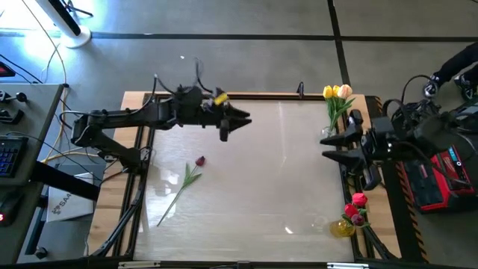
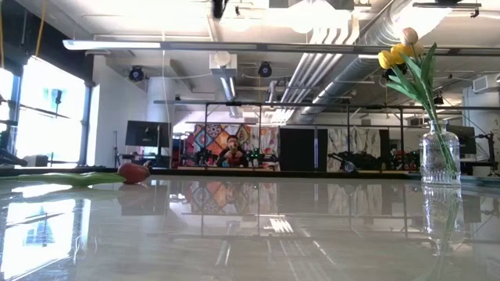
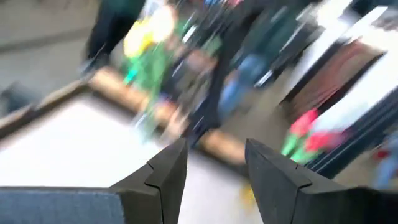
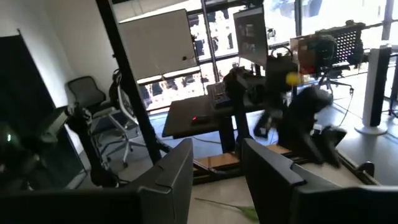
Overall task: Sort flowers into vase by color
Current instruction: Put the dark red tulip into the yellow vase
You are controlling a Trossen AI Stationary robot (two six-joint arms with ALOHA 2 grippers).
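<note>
The left gripper grabs the maroon tulip's stem just below the head (image 1: 194, 169) next, to sort it into the small yellow vase (image 1: 343, 228).
One dark maroon tulip (image 1: 199, 161) lies flat on the table left of centre, its stem (image 1: 175, 196) running toward the near-left; its head also shows in the low view (image 2: 134, 172). Yellow and peach tulips (image 1: 337, 93) stand in a clear glass vase (image 2: 440, 156) at the far-right corner. Red-pink tulips (image 1: 357, 208) stand in a small yellow vase (image 1: 343, 228) at the near right. My left gripper (image 1: 240, 122) hovers open above the far middle of the table, holding nothing (image 3: 214, 165). My right gripper (image 1: 334, 146) waits open at the right edge between the two vases (image 4: 214, 163).
The glossy tabletop has a wooden rim (image 1: 261, 95), with bare surface across the centre and near side. A red and black device (image 1: 442, 175) and cables sit beyond the right edge. A keyboard and desk (image 1: 11, 153) stand to the left.
</note>
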